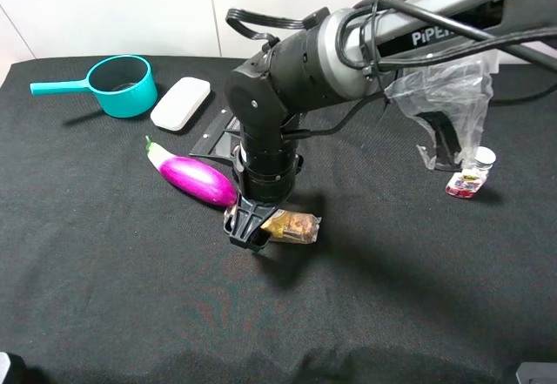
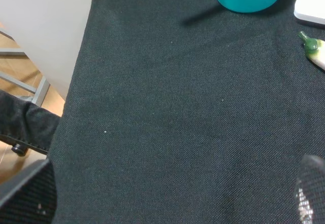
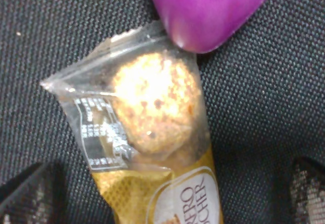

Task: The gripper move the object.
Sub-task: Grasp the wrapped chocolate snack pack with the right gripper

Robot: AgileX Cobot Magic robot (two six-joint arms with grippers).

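The snack pack needs to be moved with the pack's clear sealed end [image 3: 104, 59] free. My right gripper will next grab the pack by its gold labelled band [image 3: 165, 196].
The object, a clear-wrapped pack of tan and gold snacks [image 1: 296, 225], lies on the black cloth with one end touching the tip of the purple eggplant [image 1: 198, 179]. My right gripper [image 1: 250, 232] reaches across the middle and points down over the pack's left end. In the right wrist view the pack [image 3: 152, 132] lies between the two spread fingertips [image 3: 30, 196], below the eggplant [image 3: 208, 5]; the right gripper [image 3: 170, 196] is open. My left gripper [image 2: 167, 198] is open and empty over bare cloth at the left.
A teal pot [image 1: 122, 85] with a handle and a white flat object [image 1: 181, 103] lie at the back left. A small silver-capped bottle [image 1: 470, 175] and a crumpled clear bag [image 1: 439, 97] are at the right. The table's left edge [image 2: 76, 82] shows in the left wrist view.
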